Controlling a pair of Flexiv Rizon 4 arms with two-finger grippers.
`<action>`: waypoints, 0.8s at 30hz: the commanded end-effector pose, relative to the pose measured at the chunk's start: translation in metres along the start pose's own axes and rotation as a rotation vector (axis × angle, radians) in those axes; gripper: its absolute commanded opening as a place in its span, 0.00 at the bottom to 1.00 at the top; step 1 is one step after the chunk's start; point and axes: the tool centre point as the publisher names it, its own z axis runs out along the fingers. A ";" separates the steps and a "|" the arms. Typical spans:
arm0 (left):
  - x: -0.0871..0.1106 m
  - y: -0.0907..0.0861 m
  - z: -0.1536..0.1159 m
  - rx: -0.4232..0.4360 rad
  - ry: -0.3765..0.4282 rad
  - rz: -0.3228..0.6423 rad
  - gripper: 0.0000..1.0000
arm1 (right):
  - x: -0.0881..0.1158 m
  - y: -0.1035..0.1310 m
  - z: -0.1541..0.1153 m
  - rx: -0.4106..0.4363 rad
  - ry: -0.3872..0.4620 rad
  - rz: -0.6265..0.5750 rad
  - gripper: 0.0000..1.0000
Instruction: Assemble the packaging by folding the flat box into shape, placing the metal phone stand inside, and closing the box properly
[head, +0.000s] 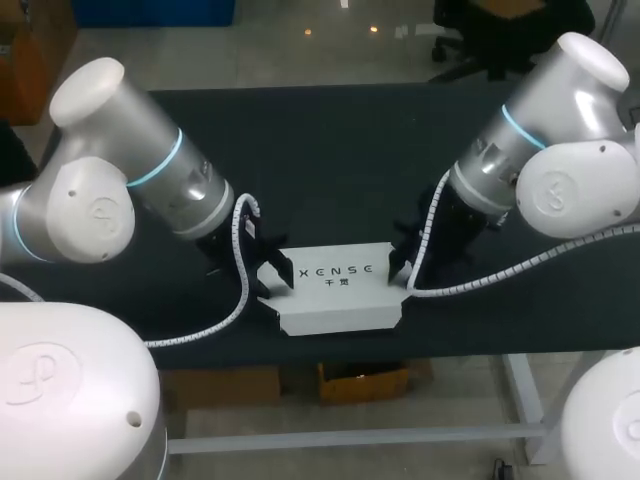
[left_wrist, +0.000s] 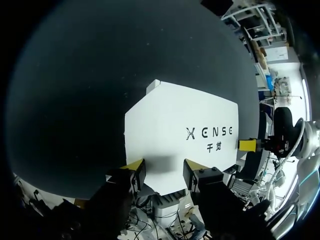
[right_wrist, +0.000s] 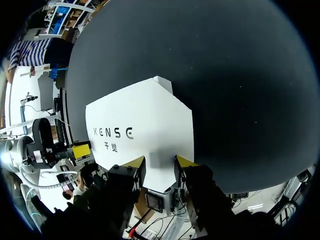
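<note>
My left gripper will next grab the flat white box (head: 335, 292) by its end (head: 280, 283) beside the letter X, to fold the packaging.
A flat white box (head: 335, 292) with dark print lies on the black table near its front edge. It also shows in the left wrist view (left_wrist: 185, 125) and the right wrist view (right_wrist: 140, 125). My left gripper (head: 275, 275) stands at the box's left end, open, its yellow-tipped fingers (left_wrist: 134, 166) spread over the end's edge. At the right end my right gripper (head: 400, 262) is open as well, its fingertips (right_wrist: 183, 161) straddling the edge there. Each wrist view catches the other arm's yellow tip across the box. No metal phone stand is in view.
The black table (head: 330, 160) stretches wide behind the box. Its front edge (head: 450, 352) runs just below the box. White spiral cables (head: 240, 260) hang from both wrists close to the box's ends.
</note>
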 end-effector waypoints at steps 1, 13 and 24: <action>-0.002 -0.001 0.004 0.001 0.003 0.000 0.49 | -0.002 -0.001 0.004 -0.002 0.010 -0.003 0.35; -0.004 0.001 0.007 0.013 -0.005 0.005 0.52 | -0.008 -0.001 0.005 -0.031 0.032 0.002 0.35; -0.005 0.001 0.008 0.021 0.006 0.025 0.55 | -0.008 0.001 0.010 -0.050 0.074 -0.024 0.36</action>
